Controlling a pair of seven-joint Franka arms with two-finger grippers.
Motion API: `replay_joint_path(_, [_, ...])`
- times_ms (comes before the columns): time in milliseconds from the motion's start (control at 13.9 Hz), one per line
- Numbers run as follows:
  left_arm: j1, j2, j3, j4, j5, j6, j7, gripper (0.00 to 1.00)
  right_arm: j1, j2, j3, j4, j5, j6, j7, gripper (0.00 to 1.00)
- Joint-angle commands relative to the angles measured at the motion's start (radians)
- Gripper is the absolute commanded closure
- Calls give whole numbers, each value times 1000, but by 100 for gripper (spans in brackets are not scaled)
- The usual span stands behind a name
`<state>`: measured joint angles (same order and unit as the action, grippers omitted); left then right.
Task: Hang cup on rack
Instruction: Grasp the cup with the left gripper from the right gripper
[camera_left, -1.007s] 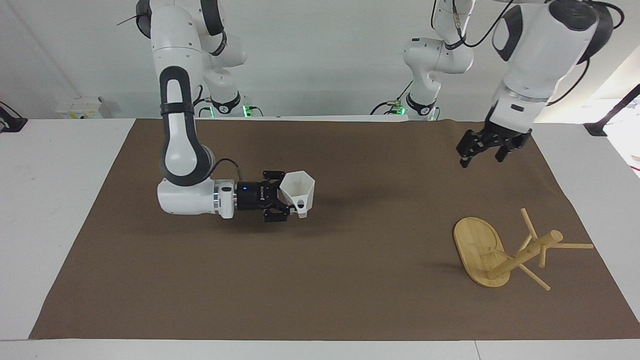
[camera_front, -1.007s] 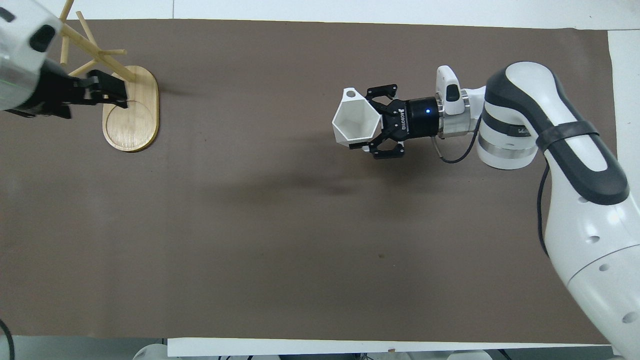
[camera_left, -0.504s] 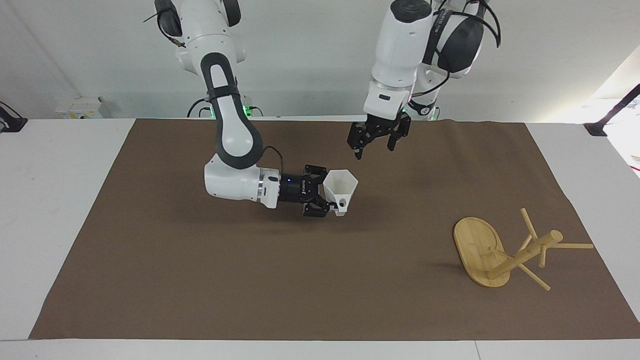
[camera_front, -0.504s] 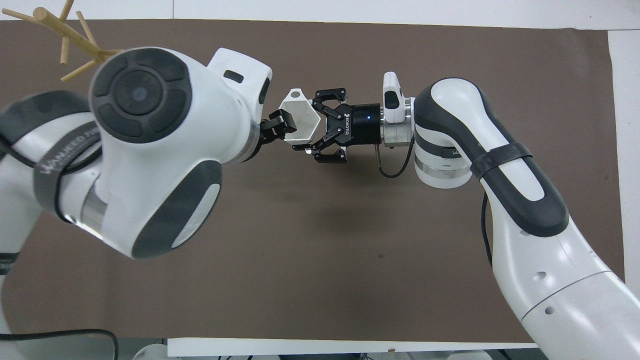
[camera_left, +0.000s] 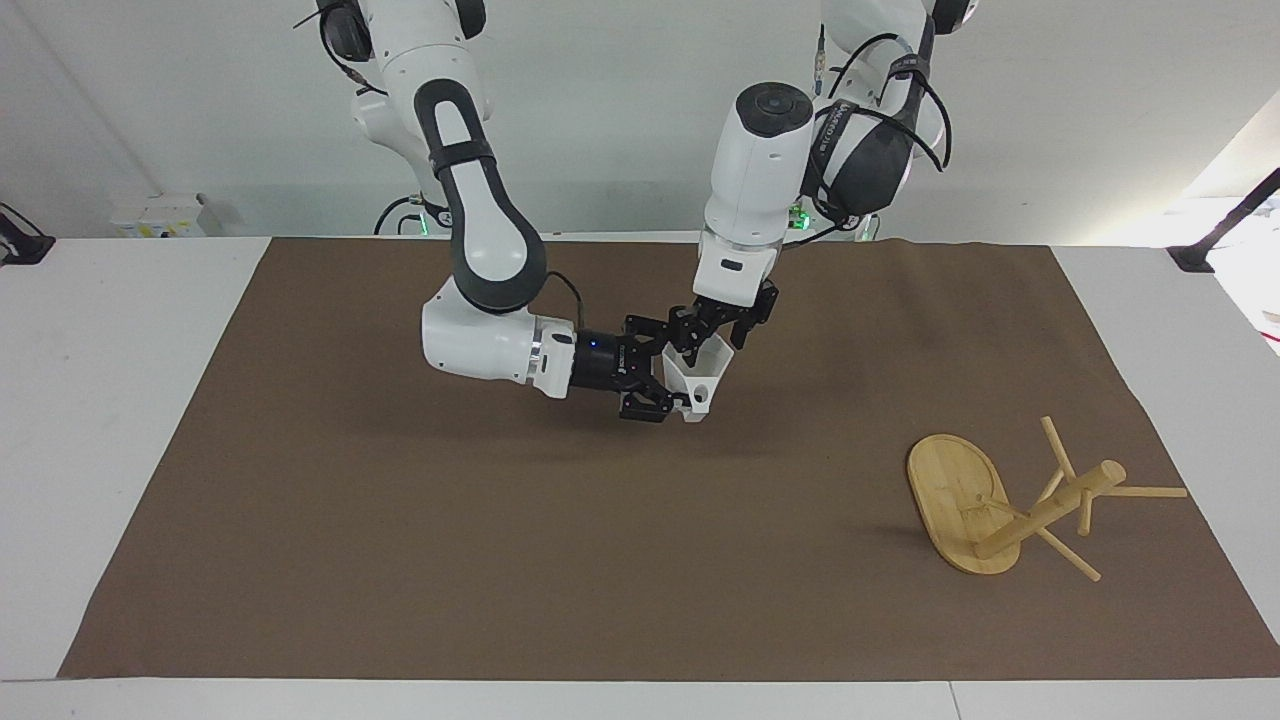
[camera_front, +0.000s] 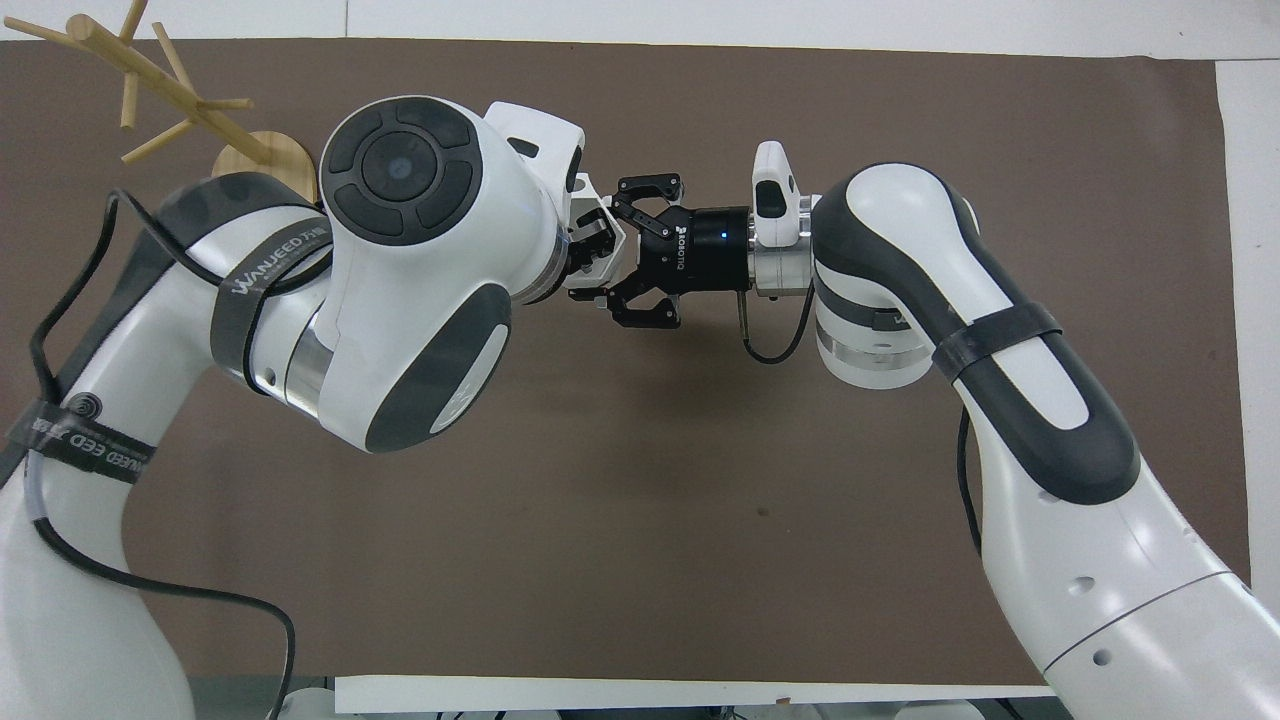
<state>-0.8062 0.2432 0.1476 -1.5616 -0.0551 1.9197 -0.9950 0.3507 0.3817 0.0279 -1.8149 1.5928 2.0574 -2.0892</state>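
To hang the cup, my left gripper should next grab the cup by its upturned rim (camera_front: 608, 263), which stands free while my right gripper holds the cup's body.
My right gripper (camera_left: 670, 386) reaches in sideways over the middle of the brown mat and is shut on the white faceted cup (camera_left: 704, 376), held above the mat with its rim up and its handle turned away from the robots. My left gripper (camera_left: 716, 334) comes down from above, open, with its fingers at the cup's rim. In the overhead view the left arm hides most of the cup (camera_front: 608, 215). The bamboo rack (camera_left: 958, 492) stands upright at the left arm's end of the mat, with its post (camera_left: 1050, 510) rising from the base and its pegs slanting off the post.
The brown mat (camera_left: 400, 560) covers most of the white table. In the overhead view the left arm covers part of the rack's base (camera_front: 262, 158), while its pegs (camera_front: 150, 80) show at the mat's edge.
My left arm has swung from over the rack's end to the middle and lowered its gripper onto the cup's rim. My right gripper has carried the cup toward the left arm.
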Motion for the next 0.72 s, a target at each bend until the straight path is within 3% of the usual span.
replay_joint_path(0, [1,4,9,12,-11,18,-11,100,4,-21,-2,-24,23,12,8,70])
replay_joint_path(216, [8,4,13,15,-3,33,-14,100,-1,-21,-2,-23,23,10,8,66])
replay_joint_path(360, [9,4,17,15,-2,35,-19,100,-9,-21,-3,-21,23,9,8,49])
replay_joint_path(432, [9,4,17,15,-2,36,-23,100,-15,-23,-5,-23,19,0,9,3])
replay_joint_path(647, [13,4,21,9,23,73,-89,100,-64,-84,-8,-64,-23,-14,11,1])
